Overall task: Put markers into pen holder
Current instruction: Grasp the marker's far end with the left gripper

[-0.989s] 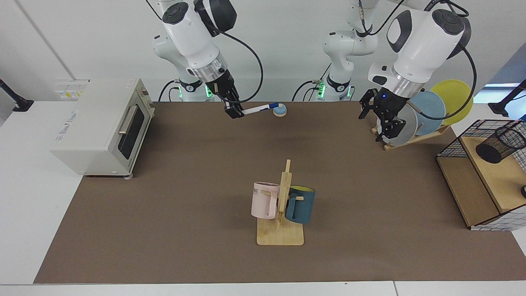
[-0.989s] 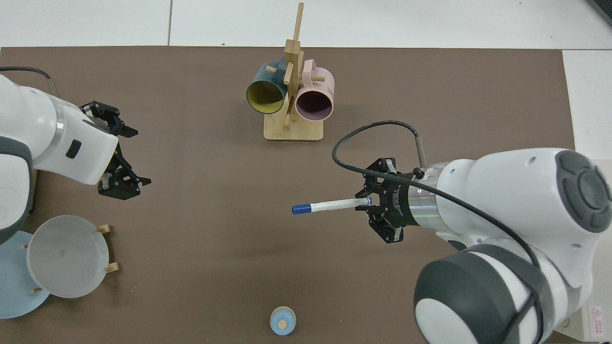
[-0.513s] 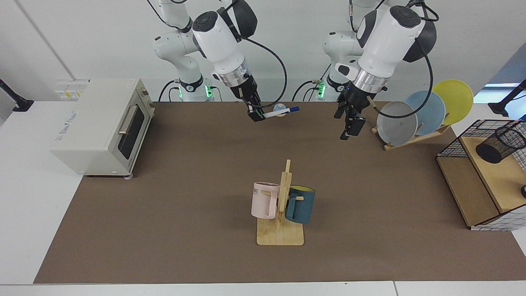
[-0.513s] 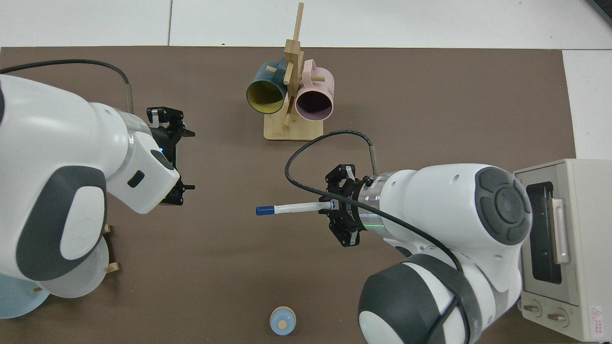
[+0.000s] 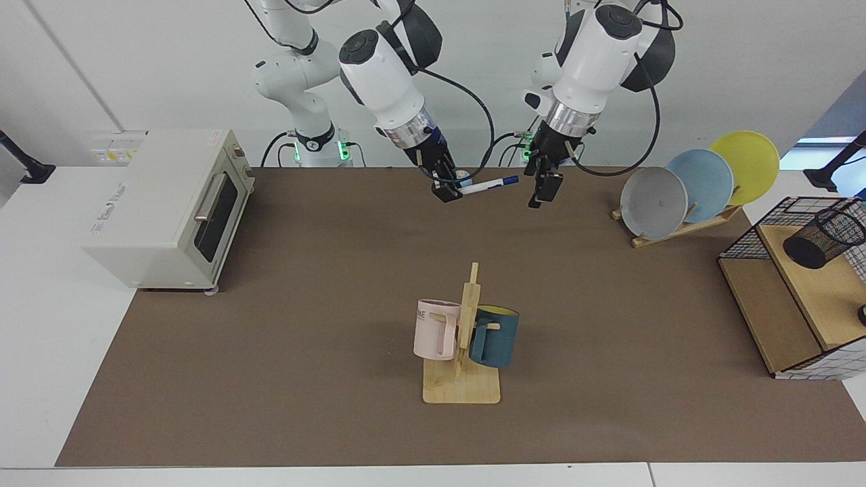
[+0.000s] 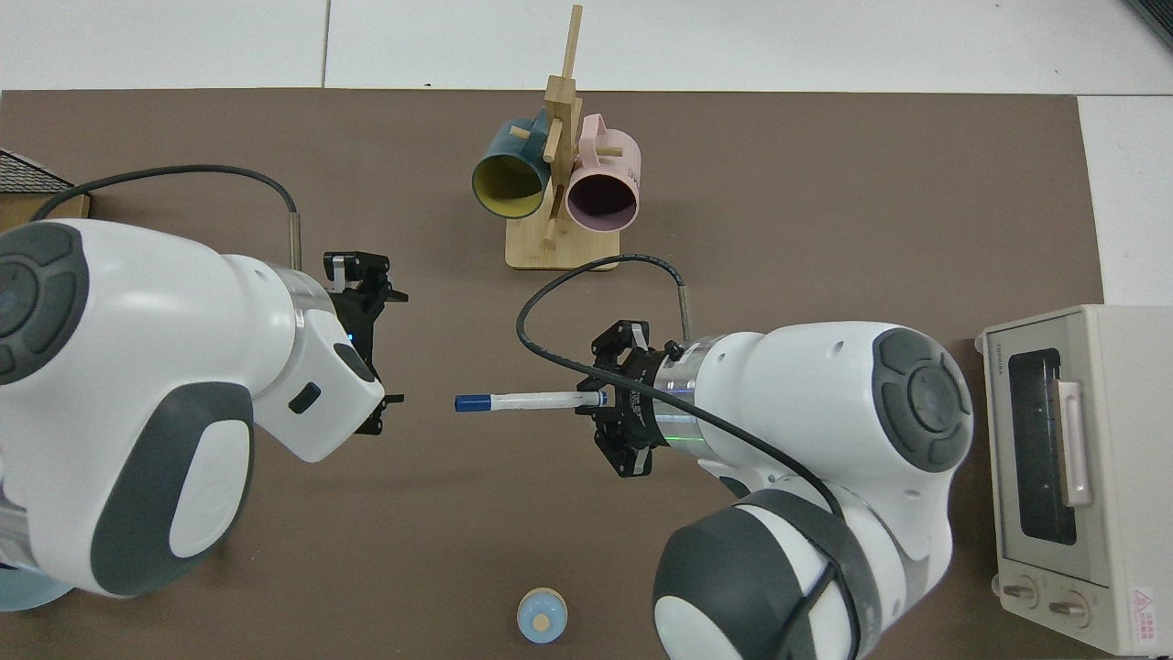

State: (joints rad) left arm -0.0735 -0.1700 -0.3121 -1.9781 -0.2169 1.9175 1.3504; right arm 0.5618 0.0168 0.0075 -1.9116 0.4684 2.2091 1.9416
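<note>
The left gripper reaches the marker and grabs the blue cap (image 5: 511,179) next, since my right gripper's fingers cover the marker's white end.
My right gripper (image 5: 448,190) is shut on the white end of the marker (image 5: 488,185), held nearly level above the back of the mat. The marker's blue cap points toward my left gripper (image 5: 542,189), which hangs open a short gap beyond the cap and touches nothing. From above, the marker (image 6: 527,401) sticks out of the right gripper (image 6: 591,401) toward the open left gripper (image 6: 396,348). The pen holder (image 5: 825,237), a black mesh cup, sits on the wooden shelf of the wire basket at the far right of the facing view. It is out of the top view.
A wire basket (image 5: 744,238) with a wooden shelf stands at the mat's right edge. A rack of plates (image 5: 690,189) is beside it. The mug rack (image 5: 463,338) with pink and teal mugs occupies the middle. A toaster oven (image 5: 169,203) sits left. A small blue round object (image 6: 541,616) lies near the robots.
The right gripper carried the marker toward the middle of the back edge. The left gripper swung away from the plate rack to just beyond the marker's cap.
</note>
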